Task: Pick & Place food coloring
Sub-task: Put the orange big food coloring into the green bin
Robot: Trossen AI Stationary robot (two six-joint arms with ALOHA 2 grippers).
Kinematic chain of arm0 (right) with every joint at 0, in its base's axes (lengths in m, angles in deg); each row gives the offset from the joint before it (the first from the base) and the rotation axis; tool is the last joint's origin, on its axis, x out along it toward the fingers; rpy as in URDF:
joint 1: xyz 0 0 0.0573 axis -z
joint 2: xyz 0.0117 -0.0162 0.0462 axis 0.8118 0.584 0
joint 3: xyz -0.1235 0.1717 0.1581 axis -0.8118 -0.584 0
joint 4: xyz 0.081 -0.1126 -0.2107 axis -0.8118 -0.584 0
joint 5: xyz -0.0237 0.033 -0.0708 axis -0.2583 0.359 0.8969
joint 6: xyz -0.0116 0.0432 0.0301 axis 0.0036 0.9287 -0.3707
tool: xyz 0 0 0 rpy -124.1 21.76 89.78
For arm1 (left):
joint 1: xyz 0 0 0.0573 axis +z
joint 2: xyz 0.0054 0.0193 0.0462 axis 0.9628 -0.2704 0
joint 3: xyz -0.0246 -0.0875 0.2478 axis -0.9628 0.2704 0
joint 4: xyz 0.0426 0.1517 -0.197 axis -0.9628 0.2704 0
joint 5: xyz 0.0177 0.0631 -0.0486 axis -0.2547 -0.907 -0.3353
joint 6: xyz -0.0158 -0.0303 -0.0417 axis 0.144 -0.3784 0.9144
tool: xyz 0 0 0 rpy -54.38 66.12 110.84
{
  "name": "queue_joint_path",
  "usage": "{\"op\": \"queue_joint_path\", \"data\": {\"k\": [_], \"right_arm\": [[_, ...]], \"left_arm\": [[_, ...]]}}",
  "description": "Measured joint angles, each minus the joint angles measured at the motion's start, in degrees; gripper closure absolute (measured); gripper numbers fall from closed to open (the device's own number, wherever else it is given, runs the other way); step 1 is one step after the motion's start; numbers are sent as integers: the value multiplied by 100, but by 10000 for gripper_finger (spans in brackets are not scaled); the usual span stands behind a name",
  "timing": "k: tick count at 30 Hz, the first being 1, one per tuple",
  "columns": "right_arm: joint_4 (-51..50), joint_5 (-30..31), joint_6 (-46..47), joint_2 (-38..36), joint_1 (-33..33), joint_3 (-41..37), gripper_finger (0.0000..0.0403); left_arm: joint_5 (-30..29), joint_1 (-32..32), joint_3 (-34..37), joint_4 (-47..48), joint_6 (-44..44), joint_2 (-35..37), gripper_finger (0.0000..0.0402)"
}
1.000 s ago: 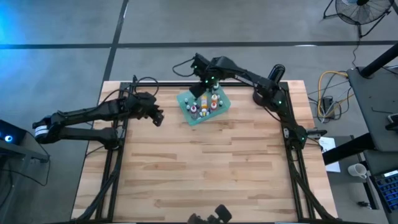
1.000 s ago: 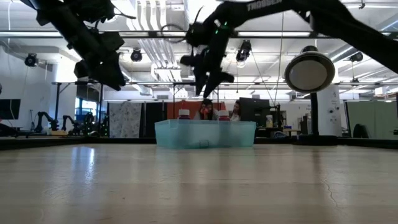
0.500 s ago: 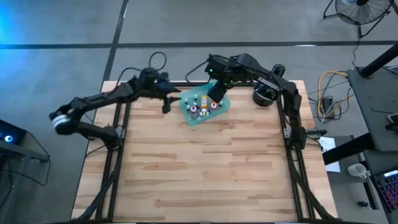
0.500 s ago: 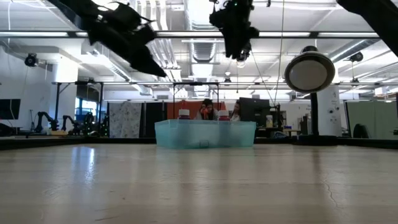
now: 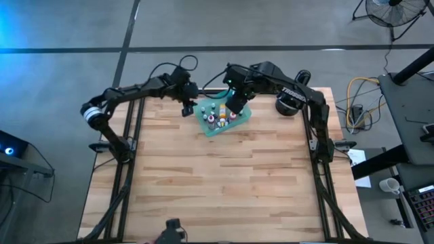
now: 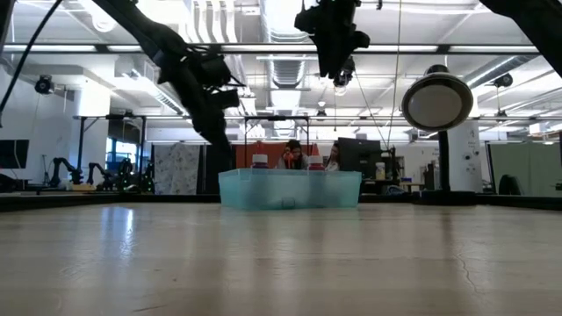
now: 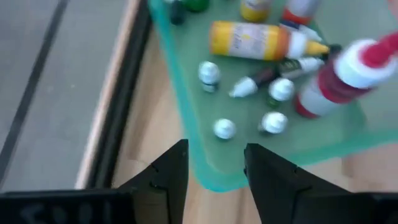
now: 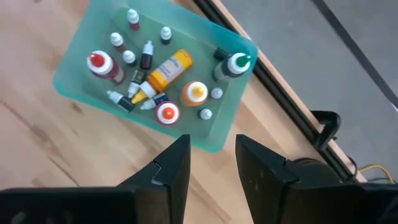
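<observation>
I should first lower my left gripper around the tray's rim and then close on it, because the rim runs low beneath one of that gripper's fingers.
The food coloring bottles (image 5: pixel 221 115) are small and white-capped, in red, orange, yellow and green. They stand and lie inside a translucent teal tray (image 5: pixel 211 130) at the table's far middle. A yellow bottle (image 7: pixel 249 40) lies on its side, and a red one (image 8: pixel 99 66) stands upright. My left gripper (image 5: pixel 186 110) is open and empty, above the tray's left corner (image 7: pixel 211 177). My right gripper (image 5: pixel 234 107) is open and empty, high above the tray (image 6: pixel 337 72).
A black round lamp-like device (image 5: pixel 288 103) stands to the right of the tray at the far edge. It also shows in the low view (image 6: pixel 436 101). Black frame rails (image 5: pixel 132 129) run along the table's left and right sides. Bare wood (image 5: pixel 224 183) lies toward the near edge.
My left gripper has swung from the table's left side toward the far right and come down beside the tray's left corner. My right gripper has risen from just above the bottles and shifted a little right. The tray and bottles have stayed put.
</observation>
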Motion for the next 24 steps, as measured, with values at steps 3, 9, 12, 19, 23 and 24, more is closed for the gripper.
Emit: {"op": "queue_joint_path", "data": {"k": [3, 9, 12, 19, 23, 24], "right_arm": [[26, -10, 143, 1, -28, -29, 284], [75, -2, 225, 2, -36, -146, 290], [80, -8, 258, 1, -58, -267, 291], [80, -5, 283, 2, -88, -555, 286], [109, -8, 304, 2, -90, -708, 291], [117, -7, 315, 2, -89, -734, 292]], "left_arm": [[119, 197, 28, -242, 297, 8, 273], [381, 296, 33, -262, 460, -293, 273], [364, 257, 39, -143, 460, -458, 273], [286, 253, 39, -151, 631, -627, 273], [236, 249, 36, -186, 712, -749, 273], [235, 249, 33, -190, 776, -785, 273]]}}
